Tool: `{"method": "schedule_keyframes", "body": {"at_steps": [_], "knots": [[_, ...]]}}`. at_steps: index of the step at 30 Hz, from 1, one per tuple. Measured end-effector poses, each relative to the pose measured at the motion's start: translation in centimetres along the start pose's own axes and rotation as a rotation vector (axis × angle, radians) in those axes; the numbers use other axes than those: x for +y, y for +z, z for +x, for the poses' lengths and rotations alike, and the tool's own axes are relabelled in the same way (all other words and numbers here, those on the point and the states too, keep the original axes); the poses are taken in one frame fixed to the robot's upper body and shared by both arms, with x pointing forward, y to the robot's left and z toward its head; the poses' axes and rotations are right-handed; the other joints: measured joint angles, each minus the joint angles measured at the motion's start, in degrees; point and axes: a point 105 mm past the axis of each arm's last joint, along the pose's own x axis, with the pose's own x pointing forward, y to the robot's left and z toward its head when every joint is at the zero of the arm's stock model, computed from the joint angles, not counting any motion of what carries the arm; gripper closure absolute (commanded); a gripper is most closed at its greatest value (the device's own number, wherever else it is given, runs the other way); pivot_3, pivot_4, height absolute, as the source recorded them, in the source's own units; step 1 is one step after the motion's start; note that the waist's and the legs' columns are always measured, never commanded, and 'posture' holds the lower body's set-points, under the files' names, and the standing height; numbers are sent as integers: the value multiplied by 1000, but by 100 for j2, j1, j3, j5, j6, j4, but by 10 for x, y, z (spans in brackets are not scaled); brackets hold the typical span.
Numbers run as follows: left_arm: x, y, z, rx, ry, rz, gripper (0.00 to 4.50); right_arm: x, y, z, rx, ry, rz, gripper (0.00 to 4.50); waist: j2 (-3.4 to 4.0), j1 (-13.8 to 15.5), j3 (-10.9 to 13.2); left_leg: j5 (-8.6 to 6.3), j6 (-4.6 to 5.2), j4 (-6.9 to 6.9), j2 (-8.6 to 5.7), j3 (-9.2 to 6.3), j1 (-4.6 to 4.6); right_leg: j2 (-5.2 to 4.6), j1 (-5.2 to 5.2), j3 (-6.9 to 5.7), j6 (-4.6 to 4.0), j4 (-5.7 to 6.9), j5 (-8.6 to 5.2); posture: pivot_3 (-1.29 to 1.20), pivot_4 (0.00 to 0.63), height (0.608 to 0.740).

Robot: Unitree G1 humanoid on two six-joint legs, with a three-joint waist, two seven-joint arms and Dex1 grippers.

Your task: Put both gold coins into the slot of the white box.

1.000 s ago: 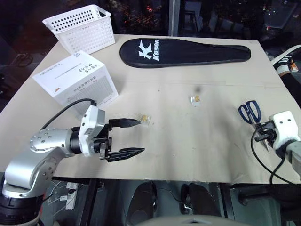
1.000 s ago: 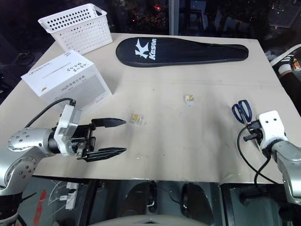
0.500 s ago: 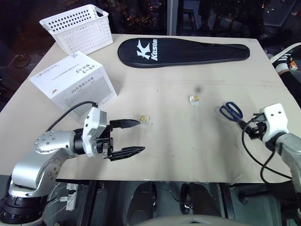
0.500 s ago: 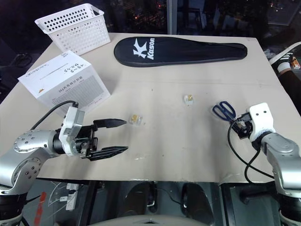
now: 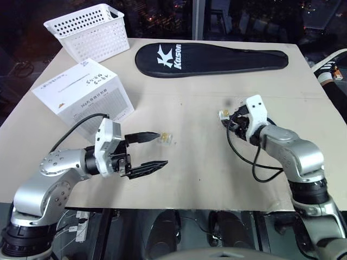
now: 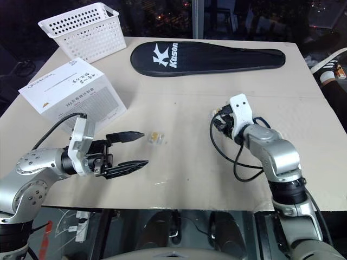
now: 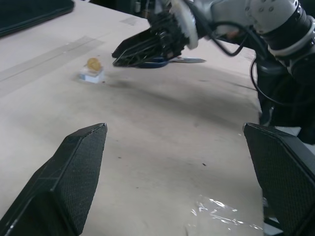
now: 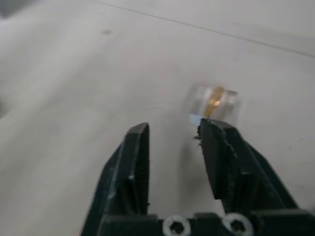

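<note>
My right gripper pinches the gold coin by its exposed upper part next, since the clear case encloses the coin's lower part.
The white box (image 5: pixel 84 96) stands at the left, with a thin dark line on its top face, the slot (image 5: pixel 64 82). One gold coin (image 5: pixel 166 138) in its clear case lies just past the upper fingertip of my left gripper (image 5: pixel 162 148), which is wide open and holds nothing. The other gold coin (image 5: pixel 224 114) lies mid-table. My right gripper (image 8: pixel 170 130) hovers right at it, slightly open with nothing between the fingers. In the right wrist view that coin (image 8: pixel 214 101) sits just beyond one fingertip (image 8: pixel 212 132), outside the gap.
A black racket cover (image 5: pixel 211 58) lies across the far side. A white perforated basket (image 5: pixel 89 31) stands at the far left corner. Blue-handled scissors (image 7: pixel 156 61) lie just behind my right gripper. The near table edge (image 5: pixel 179 207) runs under both arms.
My right arm has swung left from the table's right edge to the mid-table coin, and the scissors have shifted left with it. The left gripper has stayed in place, open.
</note>
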Motion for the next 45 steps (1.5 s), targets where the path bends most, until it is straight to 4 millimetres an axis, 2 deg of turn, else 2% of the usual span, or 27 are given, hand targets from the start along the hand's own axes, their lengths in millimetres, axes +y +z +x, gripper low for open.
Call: {"method": "schedule_keyframes", "body": {"at_steps": [7, 21, 23, 26, 39, 43, 45], "knots": [[-3, 4, -1, -3, 28, 0, 0, -13, 5, 14, 7, -78, 10, 2788, 1, -38, 0, -10, 16, -5, 3, 10, 8, 8, -8, 9, 19, 9, -10, 0, 150, 740], [-4, 1, -2, -1, 33, -19, 0, -8, 12, 25, -10, -54, 23, 2788, 1, -39, 0, -10, 17, -5, 5, 15, 12, 8, -8, 13, 18, 14, -9, 0, 150, 740], [-4, 1, -2, -1, 33, -19, 0, -8, 10, 27, -2, -53, 27, 3337, 1, -40, 0, -10, 17, -5, 5, 16, 13, 8, -8, 13, 18, 13, -9, 0, 150, 740], [-4, 0, -2, 0, 33, -20, 0, -8, 7, 28, 10, -52, 34, 4475, 1, -40, 0, -10, 16, -5, 5, 16, 12, 8, -8, 13, 17, 13, -8, 0, 150, 740], [-6, -4, -7, 1, 43, -24, 0, -7, 9, 31, -2, -44, 27, 4475, 1, -42, 0, -10, 17, -5, 6, 17, 15, 7, -7, 14, 17, 14, -8, 0, 150, 740], [1, 9, -5, -55, 69, -58, 0, -5, 17, 20, -49, -4, 23, 4475, 1, -22, 1, -10, 17, -5, 7, 13, 12, 6, -7, 13, 17, 14, -8, 0, 150, 740], [7, 20, -1, -97, 80, -69, 0, 0, 27, 6, -103, 64, 23, 4475, 1, -12, 0, -10, 18, -4, 5, 11, 11, 5, -5, 12, 19, 13, -9, 0, 150, 740]]}}
